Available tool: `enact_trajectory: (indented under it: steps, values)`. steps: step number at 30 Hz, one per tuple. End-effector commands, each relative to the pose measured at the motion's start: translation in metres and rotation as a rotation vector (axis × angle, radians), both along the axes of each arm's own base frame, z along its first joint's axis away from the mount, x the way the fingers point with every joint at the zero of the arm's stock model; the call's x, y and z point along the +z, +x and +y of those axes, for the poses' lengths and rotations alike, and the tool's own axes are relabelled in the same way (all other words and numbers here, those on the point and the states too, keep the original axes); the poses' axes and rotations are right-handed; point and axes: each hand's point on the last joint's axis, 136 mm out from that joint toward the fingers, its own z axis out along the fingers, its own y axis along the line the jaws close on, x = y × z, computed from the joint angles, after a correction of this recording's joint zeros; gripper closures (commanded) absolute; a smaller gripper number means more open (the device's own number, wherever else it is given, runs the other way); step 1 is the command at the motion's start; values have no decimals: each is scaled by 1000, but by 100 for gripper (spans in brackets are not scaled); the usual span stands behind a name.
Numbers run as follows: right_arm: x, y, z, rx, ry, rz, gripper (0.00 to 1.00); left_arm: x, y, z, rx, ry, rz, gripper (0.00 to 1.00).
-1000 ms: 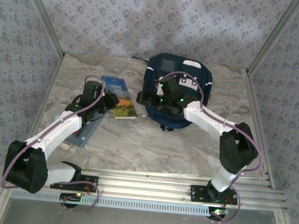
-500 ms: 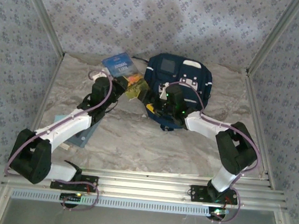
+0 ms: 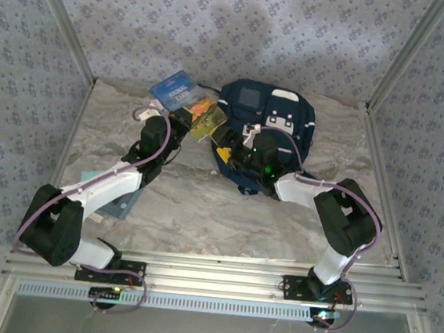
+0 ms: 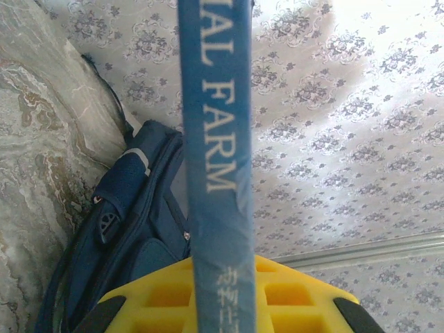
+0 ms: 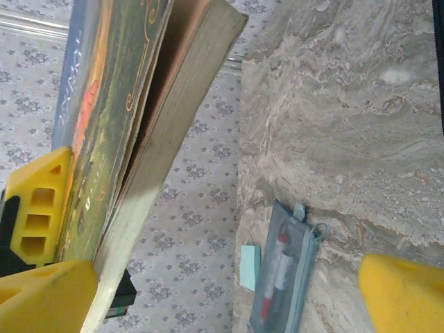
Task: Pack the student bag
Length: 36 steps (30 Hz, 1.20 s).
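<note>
I need to raise my right gripper about 3 cm and move it about 1 cm outward before I close it on the book's page edge [image 3: 215,128]. The page edge only skims one finger, so my gripper would miss it if I closed now.
The student bag [image 3: 278,117], navy with white stripes and a grey patch, lies at the back of the table; its side and straps appear as the bag [image 4: 132,229] in the left wrist view. My left gripper [image 3: 200,122] is shut on a blue-spined book [image 3: 179,93] and holds it in the air just left of the bag. The book's spine [image 4: 216,166] stands upright between the yellow pads [image 4: 291,295]. My right gripper [image 3: 226,149] is open at the bag's near-left edge. One of its yellow fingers [image 5: 45,295] is close to the book's page edge [image 5: 159,152], and nothing sits between them.
A clear pencil case [image 5: 286,274] with pens lies on the marble table [image 5: 347,139] beside a pale green pad [image 5: 250,267]. It shows under the left arm as the pencil case [image 3: 124,200]. Patterned walls and metal rails close in the table.
The left arm has lifted the book off the table and carried it up and right toward the bag. The right gripper has stayed close to the bag's near-left edge.
</note>
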Motion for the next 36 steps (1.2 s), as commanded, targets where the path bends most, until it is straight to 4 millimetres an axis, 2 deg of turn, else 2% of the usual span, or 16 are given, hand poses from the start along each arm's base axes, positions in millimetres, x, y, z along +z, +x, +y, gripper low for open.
enact_trajectory:
  steps: [1,9,17,21,24,28,32,35,36]
  values:
    - [44,-2,-1,-13,113,-105,0,4,-12,-24,-87,-44,-17,100]
    - [50,-7,-8,-26,118,-123,1,-8,-13,-11,-22,-29,13,100]
    - [44,-3,12,19,155,-97,2,-1,-13,-20,-56,-66,-3,100]
    - [41,-1,15,11,163,-100,5,1,-15,-22,-65,-71,-8,100]
    - [47,1,14,5,166,-127,15,-1,-17,-25,-80,-93,0,100]
    - [50,6,12,-7,155,-146,45,-4,-20,-29,-101,-120,10,100]
    - [50,11,11,-8,154,-150,68,-2,-22,-34,-119,-127,10,100]
    - [52,13,11,-1,157,-158,91,-2,-23,-39,-142,-127,12,100]
    - [52,14,10,-2,156,-157,96,-2,-23,-41,-149,-128,14,100]
